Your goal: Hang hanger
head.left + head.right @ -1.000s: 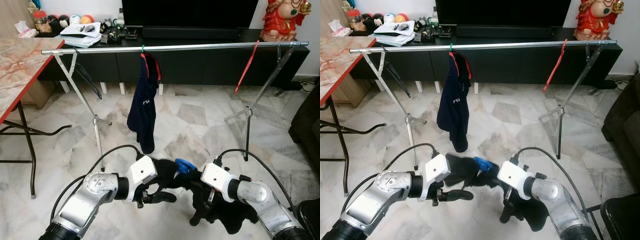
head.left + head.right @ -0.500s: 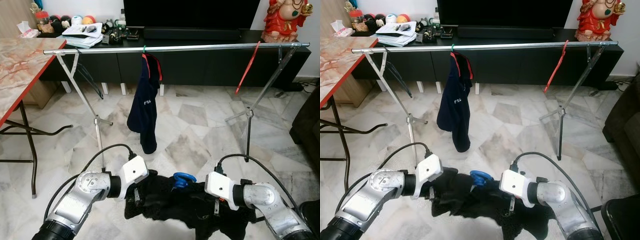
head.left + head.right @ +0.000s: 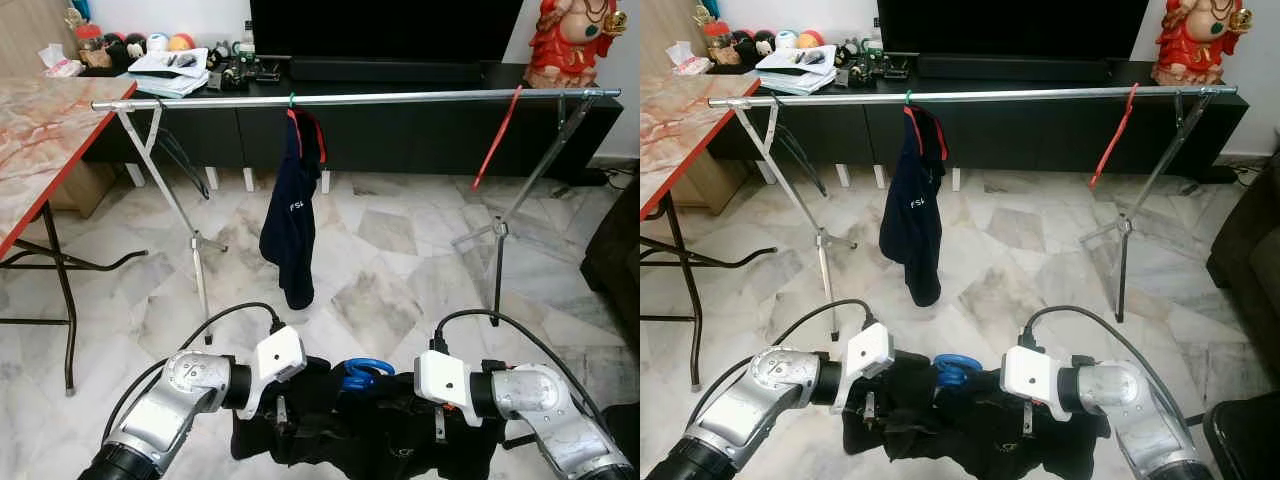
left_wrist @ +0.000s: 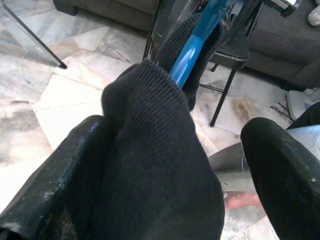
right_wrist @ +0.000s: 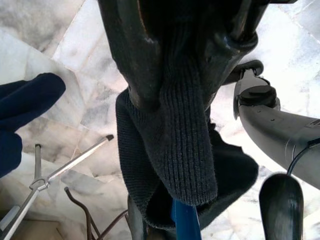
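My left gripper should next grab the shoulder of the black garment by its ribbed neckline fold (image 4: pixel 150 110). The fold stands up along the blue hanger arm, while the cloth below hangs loose.
A black knit garment (image 3: pixel 350 435) on a blue hanger (image 3: pixel 358 375) hangs low in front of me, stretched between both grippers. My left gripper (image 4: pixel 175 127) is open, its fingers (image 4: pixel 55 185) wide apart, with the garment's shoulder and the blue hanger arm (image 4: pixel 192 47) lying between them against one finger. My right gripper (image 5: pixel 182 95) is shut on a fold of the garment, and the blue hanger (image 5: pixel 186 220) shows below that fold. The metal clothes rail (image 3: pixel 400 97) runs across the room ahead, well above and beyond the grippers.
On the rail hang a navy shirt (image 3: pixel 292 215), a red hanger (image 3: pixel 495 135) and dark hangers (image 3: pixel 180 155). A marble-topped table (image 3: pixel 40 130) stands at the left. A dark TV cabinet (image 3: pixel 400 130) runs behind the rail, and a dark sofa edge (image 3: pixel 615 250) is at the right.
The left gripper, which was beside the garment, has gone into it. The garment, bunched under the right gripper before, is now spread between both grippers with the blue hook up.
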Tool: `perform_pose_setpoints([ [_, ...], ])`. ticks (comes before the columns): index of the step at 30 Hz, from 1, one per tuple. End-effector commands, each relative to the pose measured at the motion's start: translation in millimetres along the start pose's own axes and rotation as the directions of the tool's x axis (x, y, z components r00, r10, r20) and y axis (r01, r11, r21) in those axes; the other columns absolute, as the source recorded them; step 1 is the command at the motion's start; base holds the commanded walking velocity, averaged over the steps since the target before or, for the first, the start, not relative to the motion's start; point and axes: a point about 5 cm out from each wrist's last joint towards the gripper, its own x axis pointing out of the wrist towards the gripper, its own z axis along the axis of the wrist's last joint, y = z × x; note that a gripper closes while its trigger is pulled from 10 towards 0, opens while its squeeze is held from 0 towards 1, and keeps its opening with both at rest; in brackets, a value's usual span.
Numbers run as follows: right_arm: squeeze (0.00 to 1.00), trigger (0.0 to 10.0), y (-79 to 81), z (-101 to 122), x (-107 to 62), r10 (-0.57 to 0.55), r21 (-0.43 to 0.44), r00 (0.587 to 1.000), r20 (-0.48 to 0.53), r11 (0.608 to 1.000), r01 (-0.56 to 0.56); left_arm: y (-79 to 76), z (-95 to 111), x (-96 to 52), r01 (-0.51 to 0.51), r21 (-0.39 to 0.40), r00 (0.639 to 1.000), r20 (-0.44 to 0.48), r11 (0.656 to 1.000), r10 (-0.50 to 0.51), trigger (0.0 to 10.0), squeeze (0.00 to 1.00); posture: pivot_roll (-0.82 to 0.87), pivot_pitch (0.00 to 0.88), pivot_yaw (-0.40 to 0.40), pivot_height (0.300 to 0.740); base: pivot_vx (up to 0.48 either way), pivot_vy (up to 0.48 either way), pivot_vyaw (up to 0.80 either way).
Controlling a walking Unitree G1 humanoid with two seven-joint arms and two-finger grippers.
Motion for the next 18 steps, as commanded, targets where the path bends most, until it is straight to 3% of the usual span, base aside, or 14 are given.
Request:
perform_pose_setpoints([
  [1,0.00,0.0,-3.3,10.7,-1.7,-0.006,-0.025,0.999,0.048,1.000,0.007,-0.5,-0.7,2.7,0.013,0.004,1.000,-0.017,1.000,-0.013,10.0,0.00,-0.06,0.106,0.008,0.740,0.000,0.000,0.00],
  [7,0.00,0.0,-5.1,15.4,-1.7,-0.005,-0.034,0.998,0.057,0.999,0.007,0.4,-1.4,9.6,0.008,0.004,1.000,-0.023,1.000,-0.008,10.0,0.00,-0.06,0.111,0.007,0.740,0.000,0.000,0.00],
  [8,0.00,0.0,-6.0,16.1,-1.2,-0.011,-0.037,0.998,0.057,0.999,0.013,0.5,-0.4,10.9,0.007,0.004,1.000,-0.022,1.000,-0.007,8.1,0.00,-0.06,0.111,0.007,0.740,0.000,0.000,0.00],
  [9,0.00,0.0,-6.3,16.3,-1.1,-0.013,-0.038,0.998,0.057,0.999,0.015,0.6,-0.1,11.3,0.006,0.004,1.000,-0.022,1.000,-0.006,8.1,0.00,-0.06,0.111,0.007,0.740,0.000,0.000,0.00],
  [10,0.00,0.0,-7.1,16.8,-0.7,-0.018,-0.040,0.998,0.057,0.999,0.020,0.8,0.2,11.8,0.006,0.004,1.000,-0.022,1.000,-0.005,5.6,0.00,-0.06,0.113,0.008,0.740,0.000,0.000,0.00],
  [12,0.00,0.0,-8.0,17.9,-0.1,-0.025,-0.040,0.998,0.061,0.999,0.028,0.7,0.6,12.2,0.006,0.003,1.000,-0.021,1.000,-0.005,3.7,0.00,-0.06,0.113,0.009,0.740,0.000,0.000,0.00],
  [13,0.00,0.0,-9.0,19.6,0.7,-0.031,-0.039,0.997,0.070,0.999,0.034,0.5,1.0,13.0,0.005,0.003,1.000,-0.020,1.000,-0.005,1.5,0.00,-0.06,0.114,0.008,0.740,0.000,0.000,0.00],
  [14,0.00,0.0,-9.2,20.4,1.0,-0.032,-0.039,0.997,0.073,0.999,0.035,0.5,1.2,13.4,0.004,0.002,1.000,-0.020,1.000,-0.004,1.5,0.00,-0.06,0.115,0.009,0.740,0.000,0.000,0.00],
  [15,0.00,0.0,-9.4,21.5,1.2,-0.030,-0.040,0.997,0.078,0.999,0.034,0.3,1.1,13.8,0.004,0.001,1.000,-0.020,1.000,-0.004,0.0,0.00,-0.06,0.115,0.009,0.740,0.000,0.000,0.00],
  [18,0.00,0.0,-9.7,23.8,1.8,-0.027,-0.043,0.996,0.085,0.999,0.031,0.4,1.0,15.1,0.001,0.000,1.000,-0.020,1.000,-0.001,0.0,0.00,-0.06,0.116,0.008,0.740,0.000,0.000,0.00],
])
